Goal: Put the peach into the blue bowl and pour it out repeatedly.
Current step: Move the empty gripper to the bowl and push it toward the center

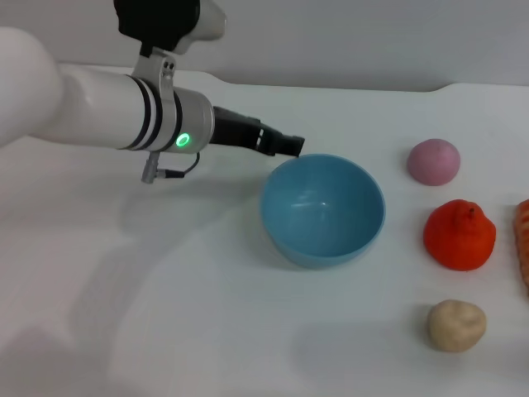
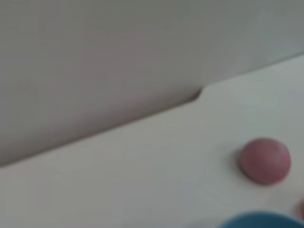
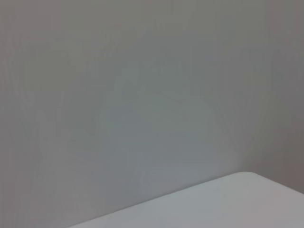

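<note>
I need to lower my left gripper about 4 cm toward the bowl's rim (image 1: 271,180) before I close it on that rim, because my fingers are still above the blue bowl's rim.
The light blue bowl (image 1: 324,241) stands in the middle of the white table, and its inside shows nothing in it. The pink peach (image 1: 433,161) lies on the table to the right of the bowl and a little behind it, apart from it. My left gripper (image 1: 289,145) reaches in from the left, its dark tip at the bowl's back left rim; whether it touches the rim does not show. The left wrist view shows the peach (image 2: 264,160) and a sliver of the bowl's rim (image 2: 261,221). The right gripper is out of view.
A larger red-orange fruit (image 1: 459,235) lies right of the bowl, and a beige lumpy potato-like thing (image 1: 455,325) lies in front of it. An orange object (image 1: 522,240) shows at the right edge. The table's back edge (image 1: 347,87) meets a grey wall.
</note>
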Motion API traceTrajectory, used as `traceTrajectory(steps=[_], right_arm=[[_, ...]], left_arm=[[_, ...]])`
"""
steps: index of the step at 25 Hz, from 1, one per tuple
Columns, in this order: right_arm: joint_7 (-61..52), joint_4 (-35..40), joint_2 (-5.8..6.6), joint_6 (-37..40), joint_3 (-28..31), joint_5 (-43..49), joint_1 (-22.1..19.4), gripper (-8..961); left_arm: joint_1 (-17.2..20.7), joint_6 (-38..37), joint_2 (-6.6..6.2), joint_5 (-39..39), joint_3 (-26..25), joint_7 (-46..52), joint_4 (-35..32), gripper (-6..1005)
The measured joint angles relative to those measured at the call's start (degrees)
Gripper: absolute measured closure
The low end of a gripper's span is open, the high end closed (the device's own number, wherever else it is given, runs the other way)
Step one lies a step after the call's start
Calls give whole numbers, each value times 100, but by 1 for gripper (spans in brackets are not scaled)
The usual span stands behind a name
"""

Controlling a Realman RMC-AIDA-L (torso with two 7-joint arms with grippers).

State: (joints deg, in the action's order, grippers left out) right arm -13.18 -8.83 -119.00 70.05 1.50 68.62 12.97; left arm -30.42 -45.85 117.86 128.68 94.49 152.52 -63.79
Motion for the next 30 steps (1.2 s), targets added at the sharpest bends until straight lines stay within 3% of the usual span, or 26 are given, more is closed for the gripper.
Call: traceTrajectory(steps=[6, 13, 30], right_arm=[[2, 14, 0, -1, 0, -5, 46, 321], [4, 14, 0, -1, 0, -8, 56, 321], [-38, -2, 8, -199, -70, 182, 108, 321]], left_arm=[[-109, -93, 34, -42, 279, 43, 306, 196], [-524, 152, 74, -122, 476, 60, 1144, 197], [-616, 294, 59, -268, 704, -7, 1363, 221]])
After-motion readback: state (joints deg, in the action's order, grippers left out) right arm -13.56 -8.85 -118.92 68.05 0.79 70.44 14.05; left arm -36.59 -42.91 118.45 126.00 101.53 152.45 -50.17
